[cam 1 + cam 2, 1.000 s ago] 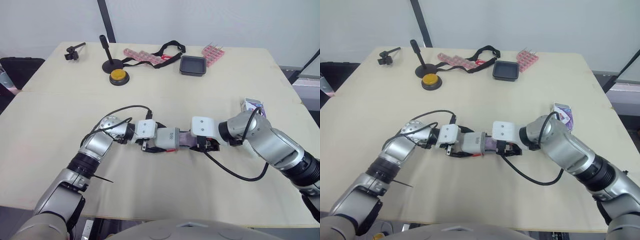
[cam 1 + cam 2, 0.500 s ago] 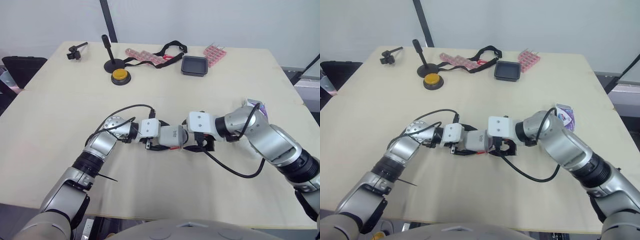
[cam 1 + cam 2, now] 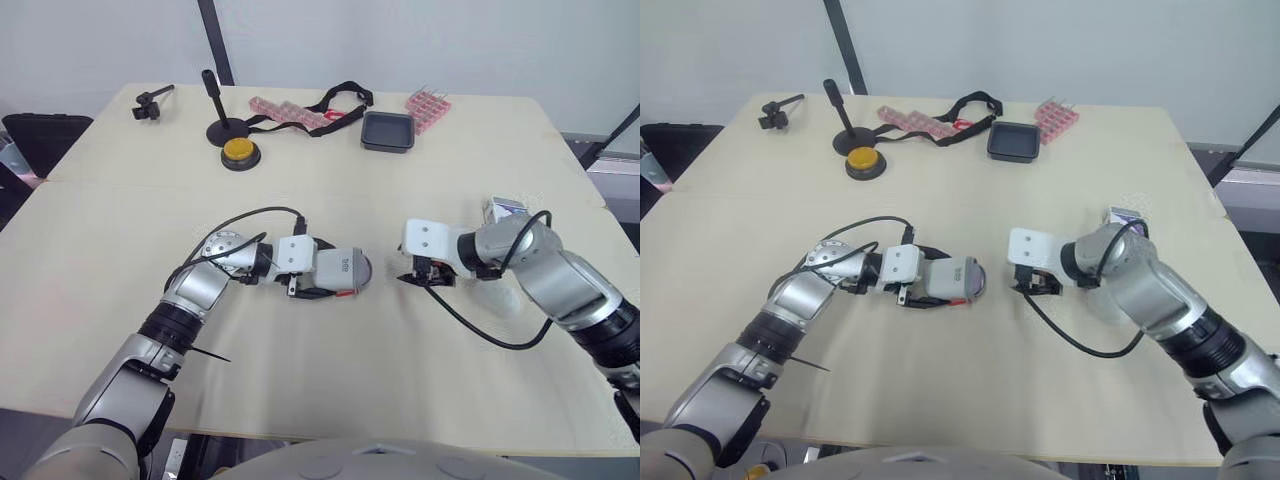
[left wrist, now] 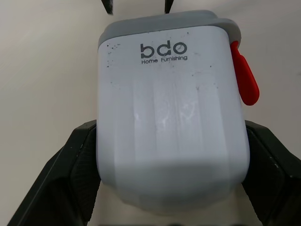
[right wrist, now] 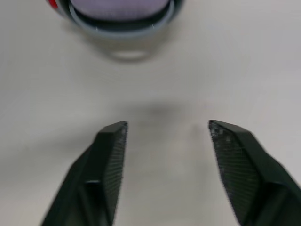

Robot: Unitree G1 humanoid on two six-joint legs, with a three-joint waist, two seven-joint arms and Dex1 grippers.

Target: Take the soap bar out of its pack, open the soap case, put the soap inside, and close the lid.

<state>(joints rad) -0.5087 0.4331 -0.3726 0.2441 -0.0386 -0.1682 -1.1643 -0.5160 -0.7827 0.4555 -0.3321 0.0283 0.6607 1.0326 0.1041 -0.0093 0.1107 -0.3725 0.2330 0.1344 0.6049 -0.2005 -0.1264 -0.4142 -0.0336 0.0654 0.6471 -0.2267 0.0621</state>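
Observation:
My right gripper grips the soap case by the sides of its open end (image 3: 358, 271) (image 5: 123, 29) next, since my left gripper's fingers already cover the case's closed end.
My left gripper (image 3: 322, 276) is shut on the white soap case (image 3: 336, 271), which is held on its side just above the table; a red latch (image 4: 245, 77) sits on its edge. The case's mouth faces my right gripper, and the purple soap (image 5: 120, 6) shows inside it. My right gripper (image 3: 413, 279) hovers low over the table a short way to the right of the case, open with nothing between its fingers (image 5: 109, 165). The purple and white soap pack (image 3: 504, 209) lies behind my right forearm, near the table's right edge.
Along the far side of the table lie a black tray (image 3: 386, 131), a yellow button (image 3: 238, 151), a black stand (image 3: 222, 127), pink strips (image 3: 284, 110) with a black strap (image 3: 341, 99), a pink rack (image 3: 427, 104) and a small black clamp (image 3: 148, 103).
My right gripper let go of the soap and drew back to the right. The soap, earlier held between it and the case, now sits in the case. The left gripper kept its hold.

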